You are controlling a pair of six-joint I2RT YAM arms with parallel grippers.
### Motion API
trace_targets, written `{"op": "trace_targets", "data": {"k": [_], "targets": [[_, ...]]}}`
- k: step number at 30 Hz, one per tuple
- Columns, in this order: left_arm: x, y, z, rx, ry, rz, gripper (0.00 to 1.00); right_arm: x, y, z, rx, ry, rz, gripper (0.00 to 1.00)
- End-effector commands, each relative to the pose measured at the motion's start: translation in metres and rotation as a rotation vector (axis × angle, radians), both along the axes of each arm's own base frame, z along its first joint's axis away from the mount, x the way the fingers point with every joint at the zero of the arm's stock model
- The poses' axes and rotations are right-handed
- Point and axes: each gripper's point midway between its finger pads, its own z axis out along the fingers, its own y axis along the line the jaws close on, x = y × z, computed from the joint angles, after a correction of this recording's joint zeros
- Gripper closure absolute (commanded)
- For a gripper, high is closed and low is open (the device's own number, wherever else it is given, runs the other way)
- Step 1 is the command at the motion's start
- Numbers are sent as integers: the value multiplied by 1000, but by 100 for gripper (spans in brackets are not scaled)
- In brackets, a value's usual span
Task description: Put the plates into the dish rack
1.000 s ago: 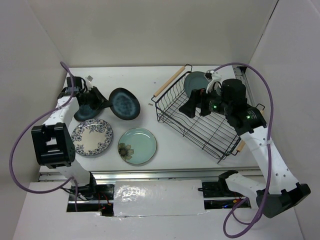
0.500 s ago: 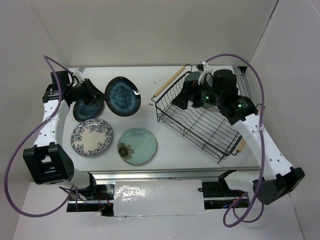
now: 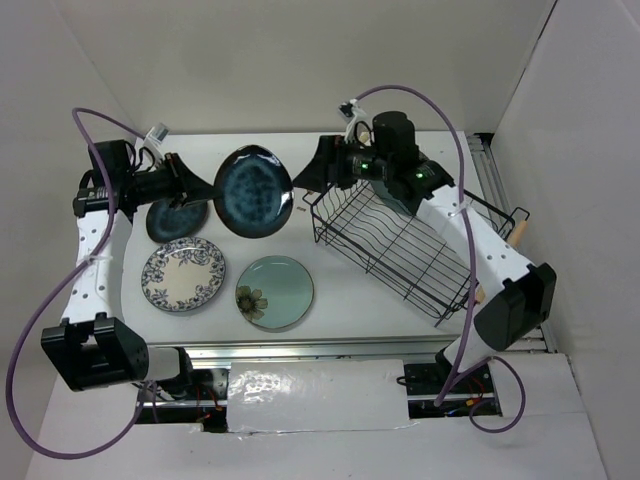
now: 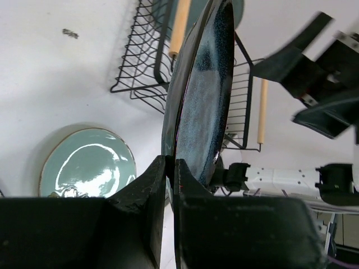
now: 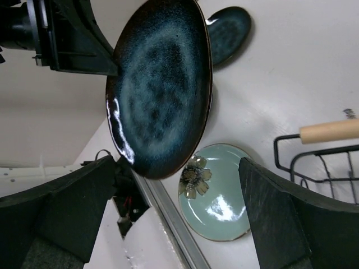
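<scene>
The dark navy plate (image 3: 255,190) has to stand in the rack, so the right gripper next needs to grab it by the plate's free rim opposite the left gripper.
My left gripper (image 3: 207,188) is shut on the rim of the dark navy plate (image 3: 255,190) and holds it on edge above the table, left of the dish rack (image 3: 400,245). In the left wrist view the jaws (image 4: 169,168) pinch the plate's (image 4: 202,84) lower edge. My right gripper (image 3: 315,175) is open and empty, facing the navy plate (image 5: 160,89) from the rack side without touching it. The mint flower plate (image 3: 274,291) and the white blue-floral plate (image 3: 183,275) lie flat on the table. The grey-teal plate (image 4: 240,8) stands in the rack, mostly hidden by the right arm from above.
A further dark dish (image 3: 180,220) lies on the table under the left arm. The rack's wooden handles (image 5: 328,131) stick out at its ends. White walls close in the table at the back and both sides.
My left gripper has carried the navy plate up and right towards the rack. My right arm has swung left out of the rack and now faces the plate.
</scene>
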Motion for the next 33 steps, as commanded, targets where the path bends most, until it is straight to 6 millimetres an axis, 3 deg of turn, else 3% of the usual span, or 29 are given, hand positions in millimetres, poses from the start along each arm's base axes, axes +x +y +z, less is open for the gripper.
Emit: {"op": "trace_targets", "data": {"k": [1, 6, 9, 13, 18, 21, 22, 24, 27, 29, 30, 31, 32, 33], "targets": [[-26, -16, 49, -91, -139, -120, 100, -2, 26, 26, 92, -34, 69, 3], [-31, -19, 55, -108, -153, -124, 100, -1, 42, 15, 164, 38, 82, 7], [-32, -19, 56, -116, -161, -130, 100, -3, 53, 5, 190, 78, 88, 15], [-33, -20, 50, -122, -145, -124, 100, -14, 64, -3, 232, 130, 141, 32], [-33, -20, 49, -119, -150, -116, 100, -32, 78, -6, 275, 169, 206, 39], [-32, -19, 46, -118, -143, -114, 100, -37, 83, -1, 275, 154, 229, 51], [-32, -19, 46, -113, -144, -111, 100, -37, 84, -1, 271, 155, 226, 65], [-33, -19, 46, -107, -151, -111, 100, -37, 83, 4, 268, 142, 217, 84], [-34, -18, 47, -83, -177, -99, 100, -33, 79, 15, 227, 113, 189, 100], [-33, -16, 47, -68, -180, -90, 100, -32, 74, 31, 171, 58, 180, 100], [-33, -15, 50, -59, -188, -87, 97, -27, 71, 37, 152, 27, 149, 100], [-34, -15, 50, -52, -177, -85, 88, -23, 66, 44, 123, -27, 133, 100], [-31, -12, 49, -48, -167, -75, 77, -22, 57, 57, 101, -48, 103, 100], [-28, -8, 54, -26, -179, -54, 55, -9, 44, 65, 65, -108, 35, 100]]}}
